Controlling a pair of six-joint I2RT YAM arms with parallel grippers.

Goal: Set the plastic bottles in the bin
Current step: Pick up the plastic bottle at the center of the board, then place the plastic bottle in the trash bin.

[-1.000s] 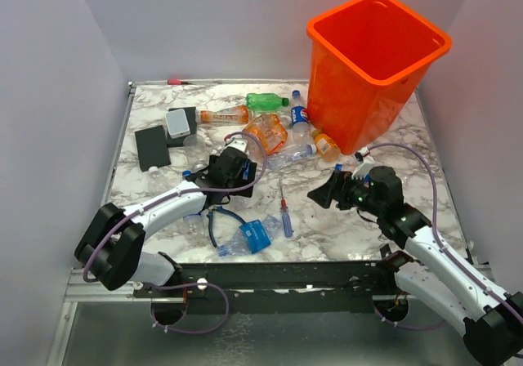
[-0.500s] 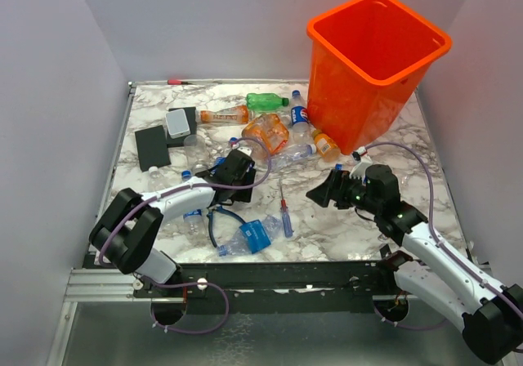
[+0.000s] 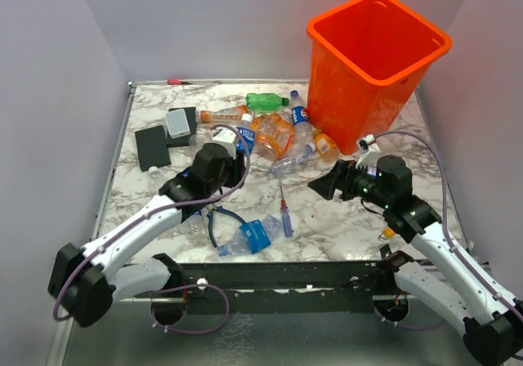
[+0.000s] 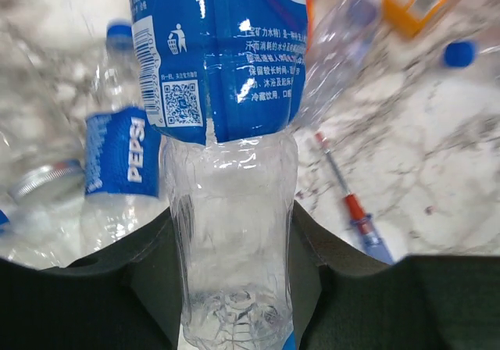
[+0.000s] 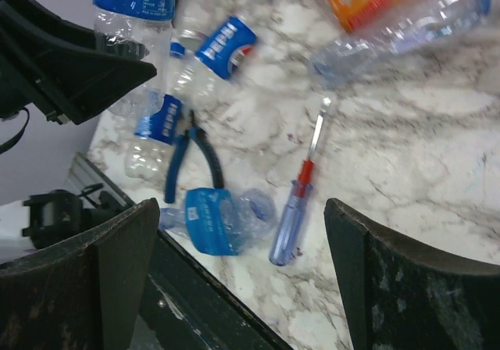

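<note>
My left gripper already holds the base of the clear bottle. My right gripper should grab the clear bottle's neck (image 3: 246, 122) next, to take the bottle over for the bin (image 3: 372, 64).
My left gripper (image 3: 230, 155) is shut on the base of a clear bottle with a blue label (image 3: 243, 134), held up off the table; the left wrist view shows it (image 4: 226, 209) squeezed between both fingers. Several more bottles lie in a pile (image 3: 278, 133) left of the orange bin (image 3: 372, 64), among them a green one (image 3: 267, 100). A crushed blue-labelled bottle (image 3: 249, 237) lies near the front edge, also in the right wrist view (image 5: 219, 217). My right gripper (image 3: 325, 185) is open and empty above the marble, to the right of the screwdriver (image 5: 293, 213).
Blue-handled pliers (image 3: 214, 221) and the blue-and-red screwdriver (image 3: 284, 212) lie at the front middle. Two black boxes (image 3: 153, 145) sit at the left. A Pepsi bottle (image 4: 117, 162) lies below my left gripper. Grey walls close in the table.
My left gripper has lifted the blue-labelled bottle off the table and drawn back toward the left. My right gripper has risen slightly and stays open.
</note>
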